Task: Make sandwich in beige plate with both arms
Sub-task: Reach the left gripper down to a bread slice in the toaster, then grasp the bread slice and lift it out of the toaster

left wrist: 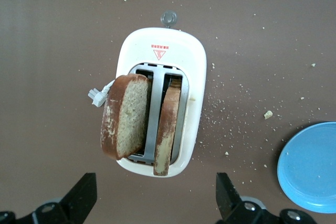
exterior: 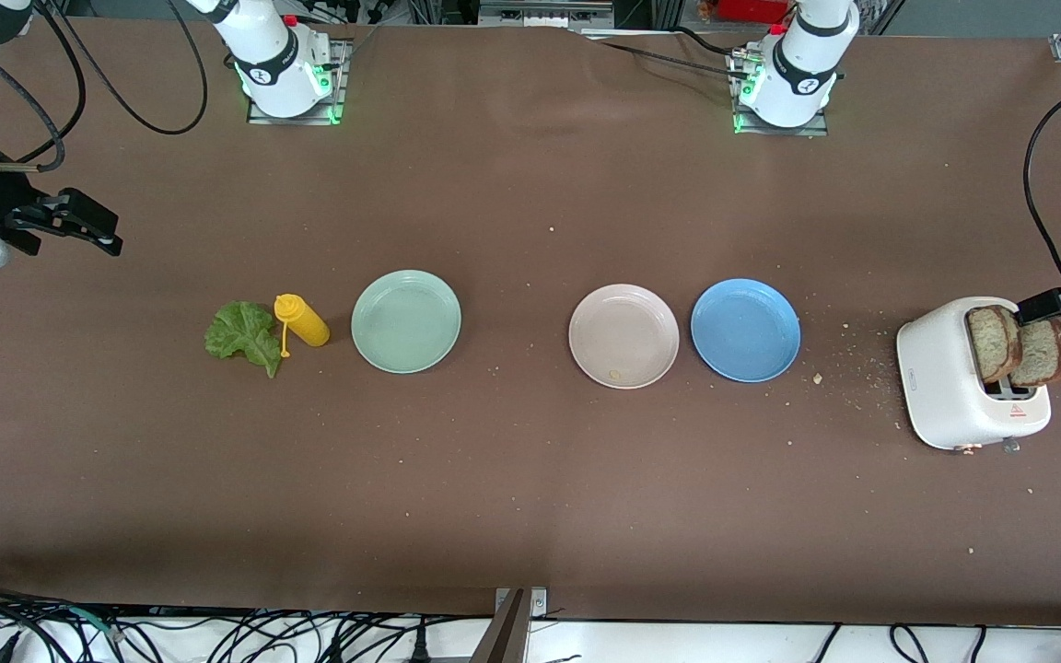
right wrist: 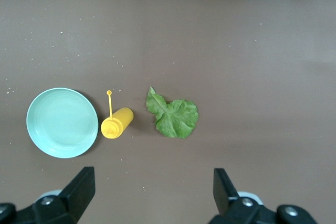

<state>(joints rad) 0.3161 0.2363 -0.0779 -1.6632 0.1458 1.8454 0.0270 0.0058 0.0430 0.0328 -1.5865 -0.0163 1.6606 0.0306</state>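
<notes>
I should next use my left gripper to grab the slice nearer the blue plate by its pale crust end. That will start the sandwich in the beige plate [exterior: 623,335].
The beige plate [exterior: 623,335] lies bare mid-table between a mint-green plate [exterior: 406,320] and a blue plate [exterior: 745,330]. Two bread slices [exterior: 991,343] [exterior: 1042,353] stand in a white toaster [exterior: 954,387] at the left arm's end. My left gripper [exterior: 1051,304] hovers over the table by the toaster, open and holding nothing. In the left wrist view, the gripper [left wrist: 156,198] is short of both slices [left wrist: 128,116] [left wrist: 169,127]. The green lettuce leaf [exterior: 243,336] lies flat toward the right arm's end. My right gripper [exterior: 93,226] [right wrist: 152,192] hangs open over bare table, apart from the leaf [right wrist: 173,118].
A yellow squeeze bottle [exterior: 302,320] stands upright between the lettuce and the mint-green plate [right wrist: 62,123]. Crumbs are scattered round the toaster [left wrist: 160,43] and toward the blue plate [left wrist: 310,166]. A black cable loops above the toaster at the table's end.
</notes>
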